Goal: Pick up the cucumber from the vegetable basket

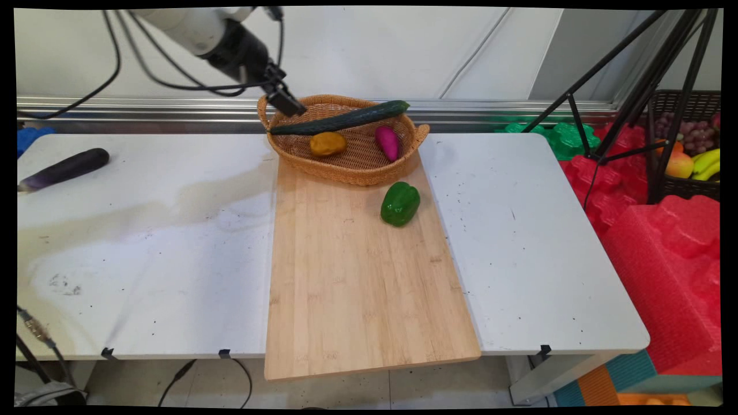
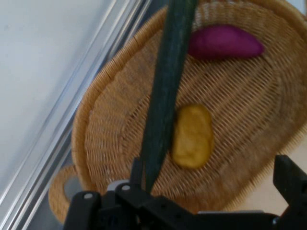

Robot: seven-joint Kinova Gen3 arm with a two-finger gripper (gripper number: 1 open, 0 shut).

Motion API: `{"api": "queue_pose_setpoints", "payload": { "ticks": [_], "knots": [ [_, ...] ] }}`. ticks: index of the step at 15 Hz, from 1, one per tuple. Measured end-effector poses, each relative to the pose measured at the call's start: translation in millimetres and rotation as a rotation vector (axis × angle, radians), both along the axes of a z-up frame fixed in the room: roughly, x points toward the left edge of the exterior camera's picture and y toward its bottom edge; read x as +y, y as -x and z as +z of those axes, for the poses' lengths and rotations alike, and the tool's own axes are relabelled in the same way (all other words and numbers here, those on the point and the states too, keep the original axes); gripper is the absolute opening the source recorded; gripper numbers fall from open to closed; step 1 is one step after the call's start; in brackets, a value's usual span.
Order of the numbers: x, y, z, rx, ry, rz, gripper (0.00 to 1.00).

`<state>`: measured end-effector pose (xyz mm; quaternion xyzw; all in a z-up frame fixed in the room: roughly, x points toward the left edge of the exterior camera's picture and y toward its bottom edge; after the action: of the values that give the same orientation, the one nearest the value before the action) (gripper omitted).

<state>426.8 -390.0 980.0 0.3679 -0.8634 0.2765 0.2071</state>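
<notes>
I need to grab the long dark green cucumber by its middle (image 1: pixel 340 120) with my gripper next, so I can move it out of the basket onto the wooden board (image 1: pixel 357 271).
My gripper (image 1: pixel 287 106) hangs over the left rim of a woven basket (image 1: pixel 346 170) at the far end of a wooden board (image 1: pixel 357 271). A long dark green cucumber (image 1: pixel 340 118) lies across the basket, and its left end is right at the gripper. In the hand view the gripper (image 2: pixel 213 179) stands open. The cucumber (image 2: pixel 165 91) runs up from beside the left finger (image 2: pixel 137 171), with nothing pinched between the fingers. Inside the basket (image 2: pixel 96 124) lie a yellow potato (image 2: pixel 192 136) and a purple sweet potato (image 2: pixel 224 42).
A green bell pepper (image 1: pixel 399 203) sits on the board just in front of the basket. A dark eggplant (image 1: pixel 63 168) lies at the table's far left. Red foam blocks (image 1: pixel 663 253), a tripod (image 1: pixel 640 92) and a fruit crate (image 1: pixel 686 144) stand to the right.
</notes>
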Motion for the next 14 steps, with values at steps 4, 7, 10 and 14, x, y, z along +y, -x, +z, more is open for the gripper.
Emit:
{"api": "queue_pose_setpoints", "payload": {
  "ticks": [4,7,10,14],
  "knots": [
    [-48,14,-17,0.006,-0.016,0.01,1.0],
    [-84,24,-36,0.006,-0.037,0.018,1.0],
    [-115,31,-54,0.004,-0.064,0.025,1.0],
    [-153,40,-83,-0.004,-0.11,0.017,1.0]
  ]
}}
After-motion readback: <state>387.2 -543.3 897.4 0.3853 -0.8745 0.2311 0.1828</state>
